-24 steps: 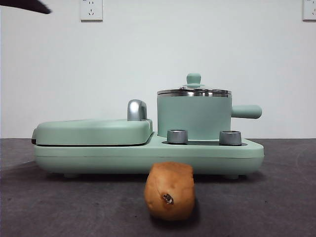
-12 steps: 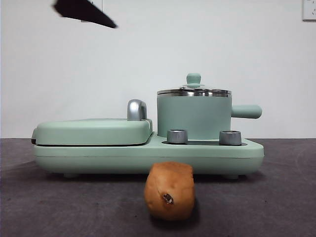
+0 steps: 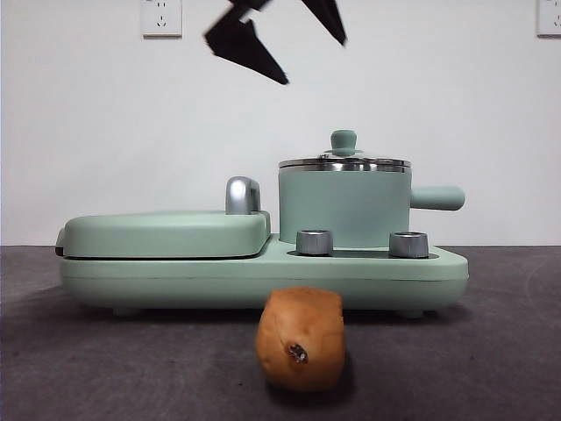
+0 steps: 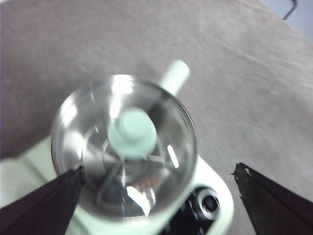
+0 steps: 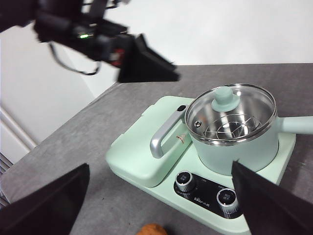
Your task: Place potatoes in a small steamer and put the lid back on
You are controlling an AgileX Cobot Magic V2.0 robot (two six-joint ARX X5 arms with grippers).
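Observation:
The orange-brown potato needs to get into the small steamer (image 3: 344, 210), so the right gripper next needs to grab it around its plump body (image 3: 301, 338).
The orange-brown potato (image 3: 300, 340) lies on the dark table in front of the appliance, its dark eye spot facing the front camera; only its top edge (image 5: 151, 229) shows in the right wrist view. The mint-green small steamer (image 3: 344, 210) stands on the right half of the base, with the glass lid (image 3: 344, 162) and its mint knob (image 4: 132, 132) on top. My left gripper (image 3: 314, 63) hangs open high above the steamer, slightly to its left, touching nothing. My right gripper (image 5: 161, 165) is open and empty, well back from the appliance.
A flat mint griddle cover (image 3: 166, 232) with a chrome handle (image 3: 243, 195) fills the left half of the base. Two steel dials (image 3: 315, 242) sit on the front under the steamer, whose side handle (image 3: 436, 198) points right. Wall outlets (image 3: 162, 17) are behind.
The left gripper has swung in from the top left corner toward the right and lower, so both its jaws now show above the steamer. Potato, steamer and lid have not moved.

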